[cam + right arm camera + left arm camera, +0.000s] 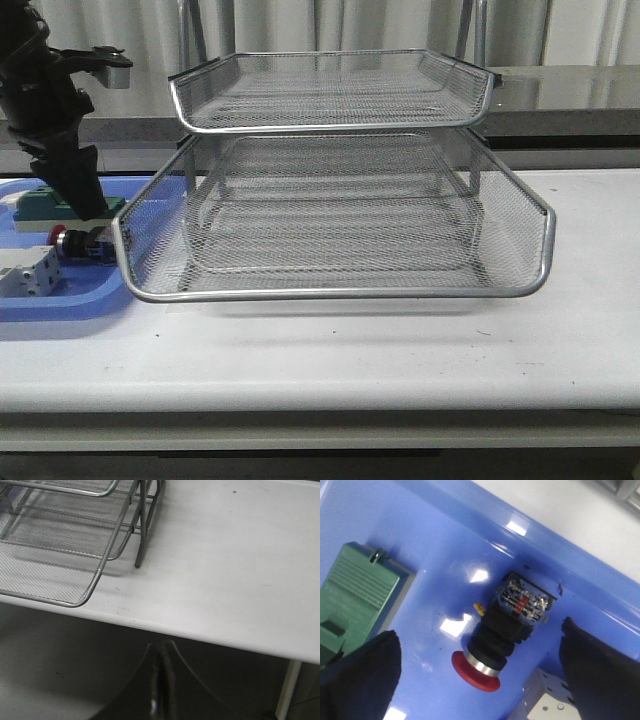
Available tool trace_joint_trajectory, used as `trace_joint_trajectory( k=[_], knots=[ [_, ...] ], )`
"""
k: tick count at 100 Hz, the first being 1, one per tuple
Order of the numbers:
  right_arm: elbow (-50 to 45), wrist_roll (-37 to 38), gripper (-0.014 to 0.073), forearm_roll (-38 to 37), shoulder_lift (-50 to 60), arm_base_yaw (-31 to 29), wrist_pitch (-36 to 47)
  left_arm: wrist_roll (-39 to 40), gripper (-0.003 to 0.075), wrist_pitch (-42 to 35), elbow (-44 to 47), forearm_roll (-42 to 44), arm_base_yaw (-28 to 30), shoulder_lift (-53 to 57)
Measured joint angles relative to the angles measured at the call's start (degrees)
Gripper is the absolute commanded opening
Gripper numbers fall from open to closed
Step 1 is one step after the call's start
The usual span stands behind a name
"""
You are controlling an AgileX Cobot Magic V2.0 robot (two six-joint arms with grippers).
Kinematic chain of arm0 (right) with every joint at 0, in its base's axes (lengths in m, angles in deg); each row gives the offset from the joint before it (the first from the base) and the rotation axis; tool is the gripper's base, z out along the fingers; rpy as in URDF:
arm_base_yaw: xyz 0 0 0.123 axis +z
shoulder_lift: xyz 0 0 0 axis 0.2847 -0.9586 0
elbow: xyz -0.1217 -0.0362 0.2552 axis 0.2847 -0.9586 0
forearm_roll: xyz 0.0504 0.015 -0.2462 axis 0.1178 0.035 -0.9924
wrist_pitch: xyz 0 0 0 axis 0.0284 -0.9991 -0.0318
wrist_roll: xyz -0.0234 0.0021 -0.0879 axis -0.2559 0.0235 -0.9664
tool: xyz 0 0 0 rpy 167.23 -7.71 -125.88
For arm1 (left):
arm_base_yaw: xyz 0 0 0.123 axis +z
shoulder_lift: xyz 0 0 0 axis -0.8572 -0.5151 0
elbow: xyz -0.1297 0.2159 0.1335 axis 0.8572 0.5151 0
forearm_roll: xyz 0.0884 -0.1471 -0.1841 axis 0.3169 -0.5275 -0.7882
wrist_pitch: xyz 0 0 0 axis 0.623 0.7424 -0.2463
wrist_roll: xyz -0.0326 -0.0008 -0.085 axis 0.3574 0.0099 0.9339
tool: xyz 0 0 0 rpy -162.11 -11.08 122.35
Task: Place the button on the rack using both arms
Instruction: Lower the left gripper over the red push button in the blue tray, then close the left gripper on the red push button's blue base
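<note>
The left gripper's fingers stop above the button's black body (84, 244) in the blue tray (85, 300) in the front view, so the left gripper should move lower before it closes on the button.
The button (497, 635), with red cap, silver collar, black body and black rear block, lies on its side in the flat blue tray (445, 540). It also shows in the front view (78, 243), just left of the rack (340, 290). My left gripper (480, 665) is open, one finger on each side of the button, not touching it. In the front view the left arm (62, 150) hangs over the tray. My right gripper (162, 650) is shut and empty, beyond the table's front edge, out of the front view.
A green block (355, 590) and a white block (547, 702) lie in the blue tray beside the button. The rack's lower tier rim (95, 580) and a leg (137, 562) stand near the table's front edge (210, 640).
</note>
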Motion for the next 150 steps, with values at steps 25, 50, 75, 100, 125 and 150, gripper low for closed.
trace_joint_trajectory(
  k=[25, 50, 75, 100, 125, 150],
  knots=[
    [0.0, 0.0, -0.0060, 0.0, 0.0, 0.0, 0.0, -1.5, 0.0616, 0.4, -0.1, -0.2, -0.9, -0.6],
    [0.0, 0.0, -0.0060, 0.0, 0.0, 0.0, 0.0, -2.0, 0.0616, 0.6, -0.3, -0.3, -0.9, -3.7],
    [0.0, 0.0, -0.0060, 0.0, 0.0, 0.0, 0.0, -2.0, 0.0616, -0.4, -0.3, -0.3, -0.9, -5.7],
    [0.0, 0.0, -0.0060, 0.0, 0.0, 0.0, 0.0, -2.0, 0.0496, -0.4, -0.4, -0.4, -0.9, -7.2],
    [0.0, 0.0, -0.0060, 0.0, 0.0, 0.0, 0.0, -2.0, 0.0118, -0.2, -2.6, -0.4, -0.9, -7.7],
    [0.0, 0.0, -0.0060, 0.0, 0.0, 0.0, 0.0, -1.4, -0.0020, 4.4, -8.5, -0.4, -0.9, -7.9]
  ],
)
